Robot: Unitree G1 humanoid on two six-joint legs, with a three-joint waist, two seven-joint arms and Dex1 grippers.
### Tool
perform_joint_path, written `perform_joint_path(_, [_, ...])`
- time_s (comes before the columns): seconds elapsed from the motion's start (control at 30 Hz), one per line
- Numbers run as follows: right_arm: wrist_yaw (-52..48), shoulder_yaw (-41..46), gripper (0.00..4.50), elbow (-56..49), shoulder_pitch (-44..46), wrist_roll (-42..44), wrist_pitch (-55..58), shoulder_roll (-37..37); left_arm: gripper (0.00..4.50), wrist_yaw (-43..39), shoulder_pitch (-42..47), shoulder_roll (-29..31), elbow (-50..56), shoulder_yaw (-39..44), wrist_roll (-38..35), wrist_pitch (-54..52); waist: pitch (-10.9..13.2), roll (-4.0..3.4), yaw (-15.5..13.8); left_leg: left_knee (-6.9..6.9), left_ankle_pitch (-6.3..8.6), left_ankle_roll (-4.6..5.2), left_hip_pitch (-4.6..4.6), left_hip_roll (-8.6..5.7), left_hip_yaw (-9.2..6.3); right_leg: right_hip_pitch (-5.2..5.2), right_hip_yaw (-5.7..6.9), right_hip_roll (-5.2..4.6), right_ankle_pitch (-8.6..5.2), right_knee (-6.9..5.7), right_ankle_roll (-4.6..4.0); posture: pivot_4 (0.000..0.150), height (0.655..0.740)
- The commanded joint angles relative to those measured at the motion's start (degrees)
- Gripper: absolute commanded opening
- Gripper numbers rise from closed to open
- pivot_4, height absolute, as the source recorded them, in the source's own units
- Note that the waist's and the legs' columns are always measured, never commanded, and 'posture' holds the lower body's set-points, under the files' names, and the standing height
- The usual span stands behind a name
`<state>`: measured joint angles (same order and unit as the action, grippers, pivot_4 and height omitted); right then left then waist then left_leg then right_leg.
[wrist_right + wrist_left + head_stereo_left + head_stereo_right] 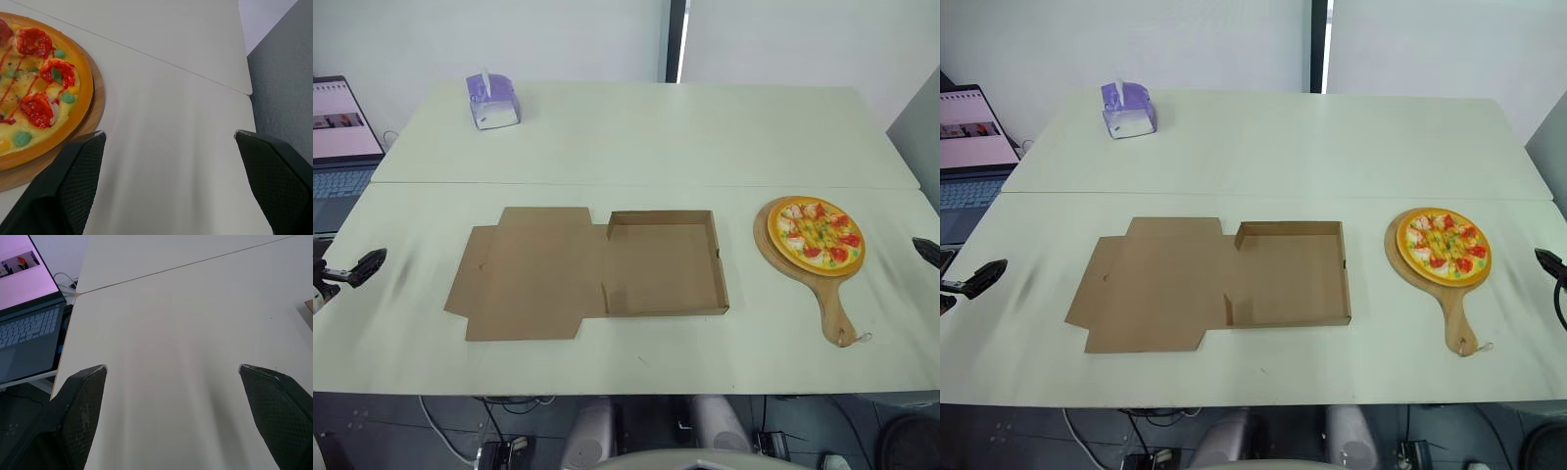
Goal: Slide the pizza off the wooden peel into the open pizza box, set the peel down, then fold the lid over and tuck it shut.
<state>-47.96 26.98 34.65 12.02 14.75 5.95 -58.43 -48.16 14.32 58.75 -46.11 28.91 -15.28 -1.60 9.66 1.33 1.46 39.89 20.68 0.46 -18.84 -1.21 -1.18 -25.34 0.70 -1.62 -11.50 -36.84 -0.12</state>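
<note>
Next, my right gripper grabs the wooden peel by its handle (834, 314). Then it slides the pizza off the peel into the open pizza box (663, 262).
A pizza (819, 234) with red and yellow toppings lies on a round wooden peel (835, 313) at the right of the table, handle toward the front edge. An open brown pizza box (663, 262) sits in the middle, its lid (529, 272) folded out flat to the left. My left gripper (357, 267) is at the table's left edge, well left of the lid; the left wrist view shows its fingers (80, 406) spread over bare tabletop. My right gripper (926, 251) is at the right edge beside the peel, open, with the pizza (34, 93) close by in the right wrist view.
A purple tissue box (492, 101) stands at the far left of the back table. A laptop (339, 142) with a lit screen sits off the table's left side. A seam (636, 184) joins the two white tables. A grey panel (288, 88) stands to the right.
</note>
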Motion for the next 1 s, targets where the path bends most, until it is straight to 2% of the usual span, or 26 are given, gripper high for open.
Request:
perform_joint_path(0.03, [-0.24, 1.87, 4.50, 1.29, 0.99, 0.34, -2.12, -2.31, 4.49, 0.55, 1.32, 1.28, -0.66, -0.30, 0.51, 1.66, 0.00, 0.00, 0.00, 0.00, 0.00, 0.00, 0.00, 0.00, 0.00, 0.00, 0.00, 0.00, 0.00, 0.00, 0.00, 0.150, 0.7400])
perform_joint_path(0.37, [-1.14, 1.48, 4.50, 6.78, 1.64, 0.19, -6.12, -3.14, 4.49, 1.15, 3.40, 1.63, -4.26, -0.99, 0.90, 3.45, 0.00, 0.00, 0.01, 0.00, 0.00, 0.00, 0.01, -0.02, 0.01, 0.00, -0.01, 0.00, 0.00, -0.01, 0.00, 0.150, 0.7400])
perform_joint_path(0.77, [-0.77, 1.30, 4.50, 6.18, 1.52, 0.58, -5.56, -2.96, 4.49, 1.40, 3.33, 1.48, -4.96, -0.89, 0.76, 4.30, 0.00, 0.00, 0.01, 0.00, 0.00, 0.00, 0.01, -0.02, 0.01, 0.00, -0.01, 0.00, 0.00, -0.01, 0.00, 0.150, 0.7400])
perform_joint_path(1.0, [-0.24, 1.28, 4.50, 5.41, 1.20, 0.76, -4.98, -2.25, 4.49, 0.21, 5.64, 0.75, -2.30, 1.46, -3.92, -0.27, 0.00, 0.00, -0.08, 0.01, 0.00, 0.00, 0.01, -0.02, 0.01, 0.01, -0.01, 0.00, 0.00, -0.01, 0.00, 0.150, 0.7400])
